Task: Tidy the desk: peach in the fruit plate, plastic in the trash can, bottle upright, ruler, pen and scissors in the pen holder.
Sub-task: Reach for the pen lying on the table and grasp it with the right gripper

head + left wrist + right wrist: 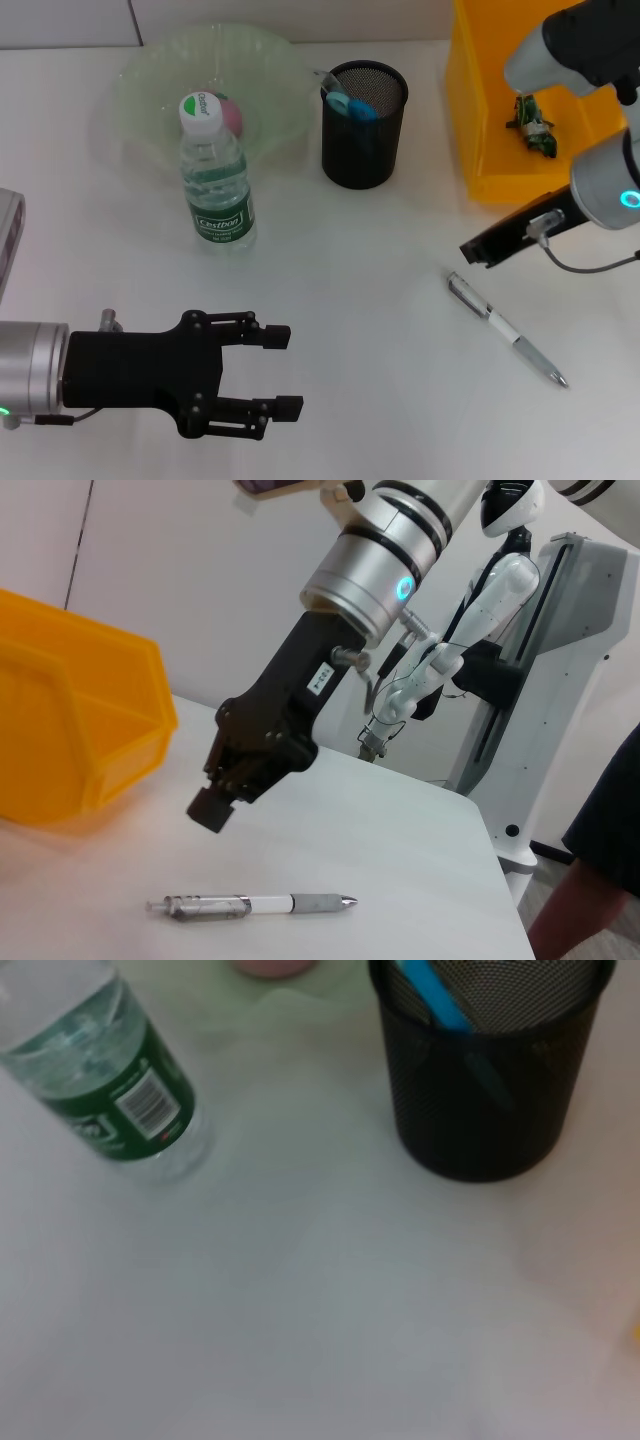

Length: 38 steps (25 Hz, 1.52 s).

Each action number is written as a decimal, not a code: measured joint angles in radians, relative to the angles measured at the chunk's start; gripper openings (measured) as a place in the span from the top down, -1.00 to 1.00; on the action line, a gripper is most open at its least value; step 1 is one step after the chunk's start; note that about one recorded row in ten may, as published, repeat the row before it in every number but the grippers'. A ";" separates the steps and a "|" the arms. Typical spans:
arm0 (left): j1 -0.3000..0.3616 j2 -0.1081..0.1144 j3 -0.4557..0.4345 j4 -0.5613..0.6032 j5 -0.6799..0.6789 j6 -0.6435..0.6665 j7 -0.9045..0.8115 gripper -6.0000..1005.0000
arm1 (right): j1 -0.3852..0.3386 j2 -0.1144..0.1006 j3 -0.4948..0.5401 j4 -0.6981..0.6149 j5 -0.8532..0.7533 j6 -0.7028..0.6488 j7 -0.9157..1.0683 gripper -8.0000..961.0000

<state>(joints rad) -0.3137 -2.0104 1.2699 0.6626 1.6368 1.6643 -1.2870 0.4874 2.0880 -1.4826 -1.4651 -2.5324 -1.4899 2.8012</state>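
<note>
My right gripper is closed above the pen's clip end (460,286). It needs to open again, then go lower and close on the pen's white middle band (504,327).
The pen (505,328) (250,905) lies flat on the white desk at the right. My right gripper (476,250) (212,808) hovers shut just above and beside its far end, holding nothing. The bottle (215,180) (110,1080) stands upright with its white cap on, in front of the pale green fruit plate (150,75), where the pink peach (231,115) rests. Blue-handled scissors (352,104) (435,995) and a clear ruler (325,77) stick out of the black mesh pen holder (365,130) (480,1090). My left gripper (286,372) is open low at the front left.
A yellow bin (500,110) (70,730) stands at the back right, with a green plastic scrap (535,125) inside. My right arm reaches over its front edge. A grey part of my left arm shows at the far left.
</note>
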 joint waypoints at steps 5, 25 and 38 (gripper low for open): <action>-0.001 0.002 -0.006 0.000 0.000 0.001 -0.002 -0.56 | 0.000 0.002 -0.007 -0.072 -0.080 -0.121 0.011 0.85; -0.016 0.003 -0.011 0.000 0.000 -0.009 0.002 -0.56 | -0.040 0.004 -0.110 -0.004 -0.116 -0.092 0.016 0.24; -0.014 -0.003 -0.010 0.000 0.000 -0.012 0.004 -0.56 | -0.031 0.004 -0.131 0.022 -0.118 -0.072 0.009 0.40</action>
<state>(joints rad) -0.3273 -2.0136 1.2604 0.6626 1.6368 1.6518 -1.2830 0.4559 2.0924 -1.6133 -1.4427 -2.6508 -1.5619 2.8098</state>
